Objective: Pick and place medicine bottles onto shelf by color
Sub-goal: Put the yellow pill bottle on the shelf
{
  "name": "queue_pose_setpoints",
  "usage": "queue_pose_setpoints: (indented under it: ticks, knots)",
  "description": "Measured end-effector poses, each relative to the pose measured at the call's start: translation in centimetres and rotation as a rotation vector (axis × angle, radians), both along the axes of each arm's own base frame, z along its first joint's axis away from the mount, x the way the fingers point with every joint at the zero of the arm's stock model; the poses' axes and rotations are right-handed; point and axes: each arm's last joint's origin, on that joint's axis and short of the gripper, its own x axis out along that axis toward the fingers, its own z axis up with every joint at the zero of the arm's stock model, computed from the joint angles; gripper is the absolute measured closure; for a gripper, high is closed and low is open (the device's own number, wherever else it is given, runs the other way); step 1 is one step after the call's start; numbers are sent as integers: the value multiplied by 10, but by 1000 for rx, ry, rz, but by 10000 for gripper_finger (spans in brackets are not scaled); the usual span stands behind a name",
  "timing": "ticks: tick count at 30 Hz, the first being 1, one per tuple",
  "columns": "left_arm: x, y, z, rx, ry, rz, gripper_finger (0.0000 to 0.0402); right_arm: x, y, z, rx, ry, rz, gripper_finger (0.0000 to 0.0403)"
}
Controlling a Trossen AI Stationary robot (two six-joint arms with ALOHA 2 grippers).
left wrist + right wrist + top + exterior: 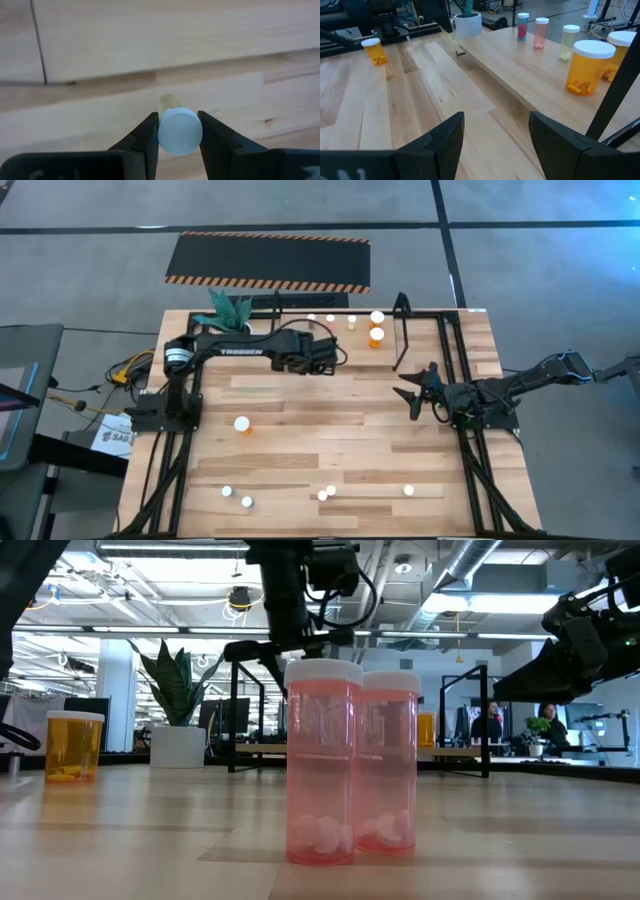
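Observation:
My left gripper should keep hold of the greenish bottle and move it about 8 cm across, over the shelf board, and about 1 cm down before letting go. It's too early to let go now, with its white cap [180, 131] still short of the board's front edge [200, 66].
My left gripper [328, 358] reaches in front of the shelf [402, 330] and is shut on a small bottle with a white cap [180, 131] and a pale greenish body [168, 103]. My right gripper [413, 392] is open and empty over the table's right half; its fingers [445, 137] point toward the shelf board [520, 65]. On the board stand a blue bottle [522, 25], a pink one [540, 32], a greenish one [569, 42] and two larger orange ones [590, 67]. Two pink bottles [320, 760] stand near the front edge. My left gripper pinches the bottle's white cap [165, 135] by its sides between the two fingers [147, 135]. The fingers come from above, pointing down. The bottle hangs upright below them, over the wood. Whether its bottom touches the wood, I cannot tell.
An orange bottle [242, 424] stands left of the table's middle. Several small bottles [247, 502] stand along the near edge. A white pot with a green plant [230, 310] is at the shelf's left end. A black mat with striped edges [268, 262] lies beyond the table.

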Motion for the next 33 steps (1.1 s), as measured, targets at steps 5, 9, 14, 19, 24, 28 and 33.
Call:
queue_pose_setpoints:
  ticks: [5,9,14,19,24,28,33]
  knots:
    - [10,14,0,49,12,-44,308,0,0,0,0,0,0,159]
    - [19,26,-4,82,24,-88,307,0,0,0,0,0,0,159]
    - [31,37,-3,107,8,-133,307,0,0,0,0,0,0,159]
    - [37,40,0,161,-25,-198,307,0,0,0,0,0,0,159]
    - [40,41,2,212,-21,-290,307,0,0,0,0,0,0,159]
    - [43,41,3,246,-18,-366,307,0,0,0,0,0,0,159]
    - [44,42,0,261,8,-434,307,0,0,0,0,0,0,159]
